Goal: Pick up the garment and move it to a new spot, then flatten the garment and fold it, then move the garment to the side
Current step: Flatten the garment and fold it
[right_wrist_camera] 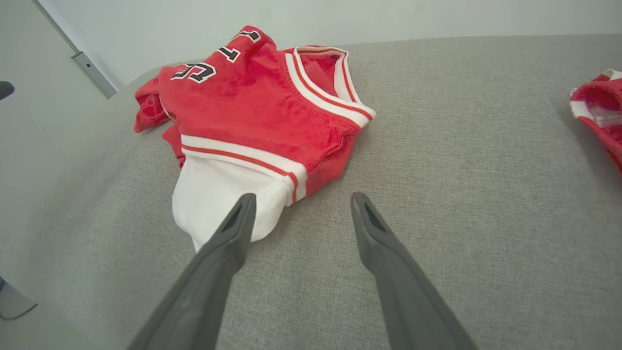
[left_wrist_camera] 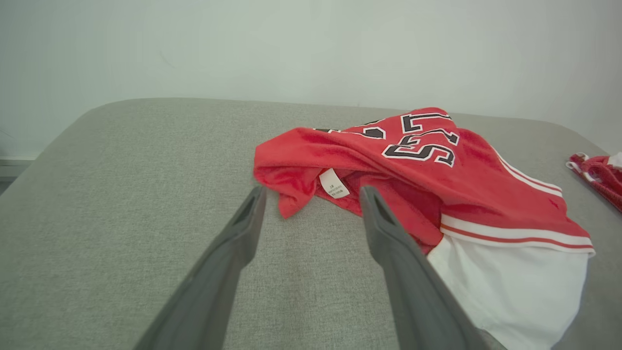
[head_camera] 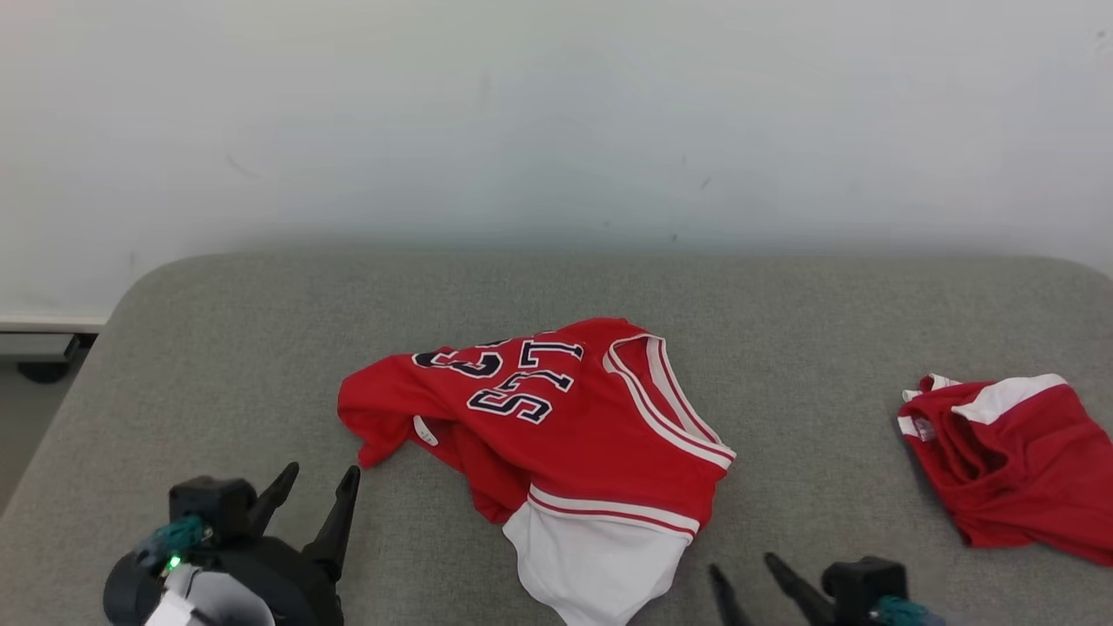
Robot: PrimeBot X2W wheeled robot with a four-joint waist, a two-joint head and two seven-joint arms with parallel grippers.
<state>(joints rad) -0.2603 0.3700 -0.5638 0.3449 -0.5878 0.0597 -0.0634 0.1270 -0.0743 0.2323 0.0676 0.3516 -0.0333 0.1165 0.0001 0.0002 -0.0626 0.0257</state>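
Note:
My left gripper is to grab the garment next by its red hem corner (head_camera: 373,450) to move it, because that corner pokes out free while the lettered cloth (head_camera: 511,381) lies slack and crumpled.
A crumpled red garment (head_camera: 556,417) with dark lettering, white-striped trim and a white panel lies mid-surface on the grey cushion (head_camera: 217,348). My left gripper (head_camera: 320,475) stands open at the lower left, its tips just short of the garment's left corner. In the left wrist view that gripper (left_wrist_camera: 313,194) frames the red garment (left_wrist_camera: 427,165) near a white label (left_wrist_camera: 334,183). My right gripper (head_camera: 741,567) is open at the bottom edge, just right of the white panel. In the right wrist view the gripper (right_wrist_camera: 301,204) is empty, its left finger over the garment's (right_wrist_camera: 252,107) white end.
A second red and white garment (head_camera: 1009,452) lies bunched at the right edge of the cushion, also seen as red cloth (right_wrist_camera: 600,112) in the right wrist view. A pale wall (head_camera: 556,113) backs the cushion. Bare grey surface lies left and between the two garments.

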